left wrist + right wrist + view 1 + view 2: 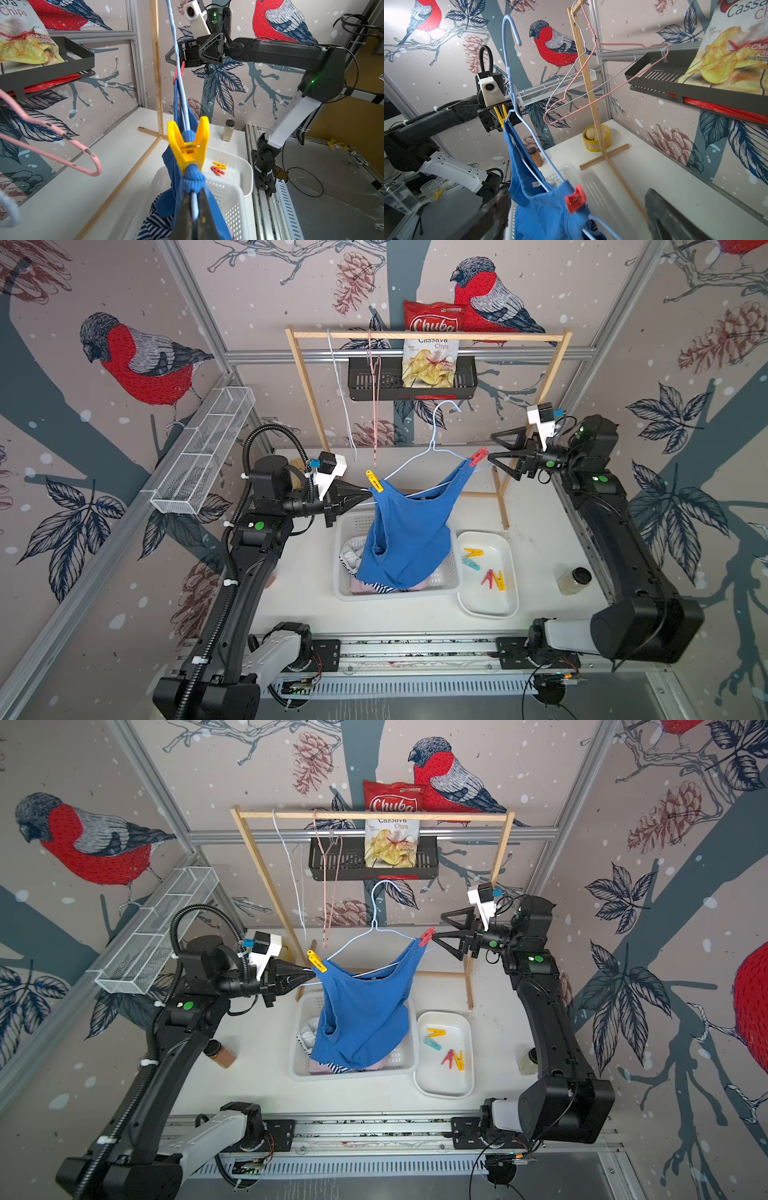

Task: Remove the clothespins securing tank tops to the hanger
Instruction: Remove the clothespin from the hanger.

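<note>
The right gripper grabs the red clothespin (478, 457) across both handle ends next, to open its gripping end and remove it from the strap it pins.
A blue tank top (409, 539) hangs from a light-blue wire hanger (432, 439) above a white basket (345, 593). My left gripper (368, 492) (194, 207) is shut on the hanger's left end wire. Just beyond its tips a yellow clothespin (374, 482) (189, 145) pins the strap. A red clothespin (478, 457) (575, 198) pins the other strap. My right gripper (491, 445) (577, 192) is open, its tips just short of that pin and not touching it. A striped tank top (376, 587) and a pink one lie in the basket.
A white tray (511, 601) beside the basket holds several loose clothespins. Behind stands a wooden rack (428, 335) with a pink hanger (376, 406) and a white one, and a black shelf (361, 389) with a chips bag. A jar (575, 580) stands at the right and a brown jar (222, 1054) at the left.
</note>
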